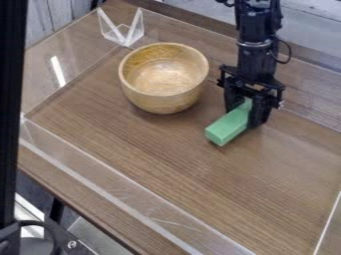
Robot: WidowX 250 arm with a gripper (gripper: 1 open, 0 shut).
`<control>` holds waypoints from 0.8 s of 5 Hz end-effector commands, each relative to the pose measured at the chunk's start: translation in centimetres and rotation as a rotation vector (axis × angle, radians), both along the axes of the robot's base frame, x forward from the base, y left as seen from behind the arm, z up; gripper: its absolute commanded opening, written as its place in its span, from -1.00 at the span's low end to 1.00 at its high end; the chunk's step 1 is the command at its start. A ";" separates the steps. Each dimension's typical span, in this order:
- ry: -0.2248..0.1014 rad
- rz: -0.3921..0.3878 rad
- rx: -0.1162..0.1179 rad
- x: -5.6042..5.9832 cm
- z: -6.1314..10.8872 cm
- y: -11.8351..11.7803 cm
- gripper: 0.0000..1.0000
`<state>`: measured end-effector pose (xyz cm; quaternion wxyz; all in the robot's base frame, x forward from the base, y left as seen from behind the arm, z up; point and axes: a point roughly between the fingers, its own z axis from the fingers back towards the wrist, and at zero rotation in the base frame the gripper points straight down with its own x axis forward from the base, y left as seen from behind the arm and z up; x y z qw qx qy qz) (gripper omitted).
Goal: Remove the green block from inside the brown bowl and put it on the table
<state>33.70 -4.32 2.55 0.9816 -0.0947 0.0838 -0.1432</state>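
Observation:
My gripper opens now, since the green block's lower end (220, 133) is at the bare tabletop beside the bowl (164, 77), so the block would lie there.
The green block (228, 127) hangs tilted to the right of the brown bowl (164, 77), outside it, its lower end at or just above the table (147, 174). My gripper (250, 110) points steeply down and is shut on the block's upper end, one black finger on each side. The bowl's inside shows bare wood with nothing in it. Whether the block's low end touches the tabletop I cannot tell.
A small clear plastic stand (120, 27) sits at the back left behind the bowl. Low clear acrylic walls (80, 164) edge the table along the front and left. Bare wood stretches in front of the block and the bowl.

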 end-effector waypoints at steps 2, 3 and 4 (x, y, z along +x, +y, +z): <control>-0.050 -0.018 -0.015 0.6 0.8 -0.6 1.00; -0.058 -0.016 -0.019 0.4 1.2 -0.5 1.00; -0.079 -0.010 -0.018 0.2 2.3 -0.4 1.00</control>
